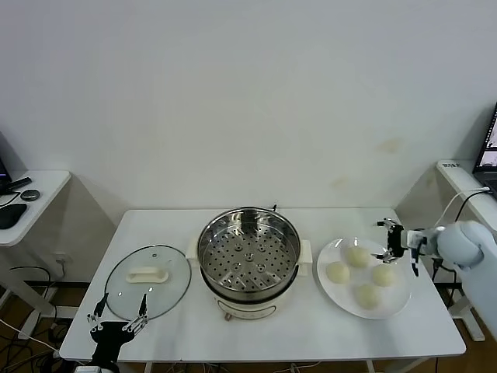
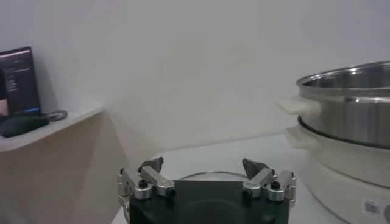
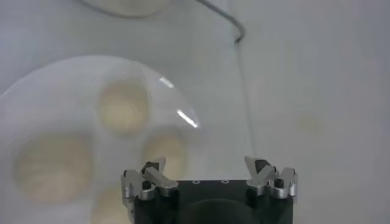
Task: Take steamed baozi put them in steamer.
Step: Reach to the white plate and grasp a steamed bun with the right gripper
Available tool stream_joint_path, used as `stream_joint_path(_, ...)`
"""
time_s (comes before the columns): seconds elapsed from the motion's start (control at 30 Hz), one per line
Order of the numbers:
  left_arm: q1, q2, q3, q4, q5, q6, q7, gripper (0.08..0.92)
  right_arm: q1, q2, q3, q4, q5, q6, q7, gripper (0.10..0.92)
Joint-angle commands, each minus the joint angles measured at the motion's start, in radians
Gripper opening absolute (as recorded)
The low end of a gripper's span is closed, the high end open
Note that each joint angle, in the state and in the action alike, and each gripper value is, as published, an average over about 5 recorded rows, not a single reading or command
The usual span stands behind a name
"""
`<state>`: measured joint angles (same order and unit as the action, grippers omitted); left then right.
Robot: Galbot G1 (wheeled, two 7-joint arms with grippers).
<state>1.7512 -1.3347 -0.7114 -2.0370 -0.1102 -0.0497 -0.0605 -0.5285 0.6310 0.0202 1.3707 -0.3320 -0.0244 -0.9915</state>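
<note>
My right gripper should next grab the baozi (image 1: 358, 256) closest to the wall by its rounded sides to fill the steamer (image 1: 248, 260).
The steamer (image 1: 248, 260), a shiny steel pot with an empty perforated tray on a cream base, stands mid-table; its side shows at the right edge of the left wrist view (image 2: 347, 103). Right of it, a white plate (image 1: 334, 295) carries several cream-white steamed baozi (image 1: 358, 256). My right gripper (image 1: 390, 239) hovers open over the plate's far right edge, holding nothing. In the right wrist view this gripper (image 3: 206, 164) sits just past one baozi (image 3: 166, 152), with another (image 3: 124, 106) farther on the plate (image 3: 36, 85). My left gripper (image 1: 118, 315) waits open at the front left.
A round glass lid (image 1: 147, 281) with a white handle lies flat left of the steamer; its edge (image 2: 204, 176) shows beyond my left gripper (image 2: 203, 165). A cable (image 3: 225, 15) runs behind the steamer. Side desks stand at both ends of the table.
</note>
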Motion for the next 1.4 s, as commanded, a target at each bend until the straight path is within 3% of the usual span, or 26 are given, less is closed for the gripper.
stream_joint_path(0.03,0.001,-0.001,-0.023,0.000,0.001,-0.004,0.004,0.823,0.395,0.018,-0.426,-0.229,-0.021,0.024,-0.234,0.823)
stream_joint_path(0.87,-0.012,-0.007,-0.037,0.015,0.013,-0.023,0.008,0.823,0.399,0.215,-0.510,-0.426,-0.074,0.007,-0.076,0.823)
stream_joint_path(1.4,-0.009,-0.007,-0.055,0.021,0.013,-0.041,0.005,0.823,0.381,0.250,-0.508,-0.455,-0.091,-0.019,-0.051,0.808)
